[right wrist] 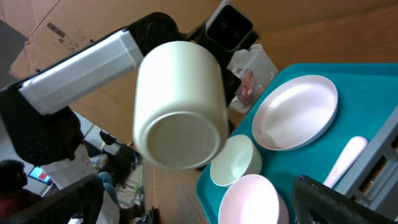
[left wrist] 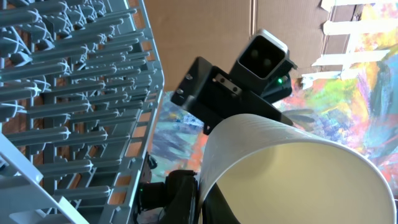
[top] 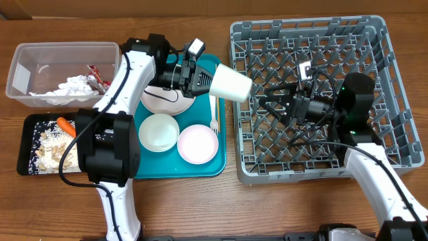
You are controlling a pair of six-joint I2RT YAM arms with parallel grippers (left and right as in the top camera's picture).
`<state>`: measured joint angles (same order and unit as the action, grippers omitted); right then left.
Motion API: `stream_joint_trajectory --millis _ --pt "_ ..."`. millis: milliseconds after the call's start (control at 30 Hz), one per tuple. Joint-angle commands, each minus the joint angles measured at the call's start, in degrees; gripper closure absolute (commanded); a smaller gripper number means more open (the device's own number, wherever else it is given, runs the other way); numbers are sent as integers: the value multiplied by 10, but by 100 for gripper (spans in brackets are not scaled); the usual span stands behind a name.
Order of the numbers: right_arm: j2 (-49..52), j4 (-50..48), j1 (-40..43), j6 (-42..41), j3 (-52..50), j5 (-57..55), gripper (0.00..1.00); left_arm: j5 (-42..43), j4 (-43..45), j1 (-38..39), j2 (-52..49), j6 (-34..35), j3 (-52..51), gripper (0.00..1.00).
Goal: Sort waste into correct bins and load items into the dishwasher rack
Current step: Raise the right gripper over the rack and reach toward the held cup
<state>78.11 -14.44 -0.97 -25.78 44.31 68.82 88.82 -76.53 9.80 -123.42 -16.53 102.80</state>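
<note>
The right gripper grabs around the small white cup's base end (top: 242, 87) next, so the cup loads with its opening down into the dishwasher rack (top: 301, 173).
My left gripper (top: 202, 77) is shut on the rim of a small white cup (top: 231, 83) and holds it on its side in the air, between the teal tray (top: 154, 164) and the grey dishwasher rack (top: 301, 173). In the left wrist view the cup (left wrist: 298, 168) fills the lower right, beside the rack (left wrist: 74, 93). My right gripper (top: 271, 100) is open and empty over the rack, pointing at the cup's base (right wrist: 180, 106). A white plate (top: 160, 102), a white bowl (top: 158, 132), a pink bowl (top: 197, 143) and a white fork (top: 215, 115) lie on the tray. A wooden chopstick lies beside the fork.
A clear tub (top: 40, 57) at the far left holds a white napkin (top: 73, 87) and a red wrapper (top: 97, 75). A black tray (top: 25, 157) in front of it holds a carrot (top: 65, 124) and beige food scraps (top: 53, 150).
</note>
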Motion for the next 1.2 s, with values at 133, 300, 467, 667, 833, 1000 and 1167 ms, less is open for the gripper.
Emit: stream_joint_trajectory --millis 133,300,467,667,833,1000,1167 --pt "24 -22 -21 34 11 0 0 16 -1 28 19 -28 10 96" --pt "24 -52 -35 35 11 -1 0 6 1 44 19 -28 10 96" --pt "24 -64 -35 34 11 -2 0 -13 1 52 19 -28 10 96" --pt "24 -66 -35 33 11 -4 11 -14 1 52 19 -28 10 96" --pt "24 -66 -35 33 11 -4 16 -19 1 52 19 -28 10 96" --pt "24 -62 -35 30 11 -4 11 -7 10 52 19 -28 10 96" --pt "24 -58 -35 30 11 -4 11 17 30 52 19 -27 10 96"
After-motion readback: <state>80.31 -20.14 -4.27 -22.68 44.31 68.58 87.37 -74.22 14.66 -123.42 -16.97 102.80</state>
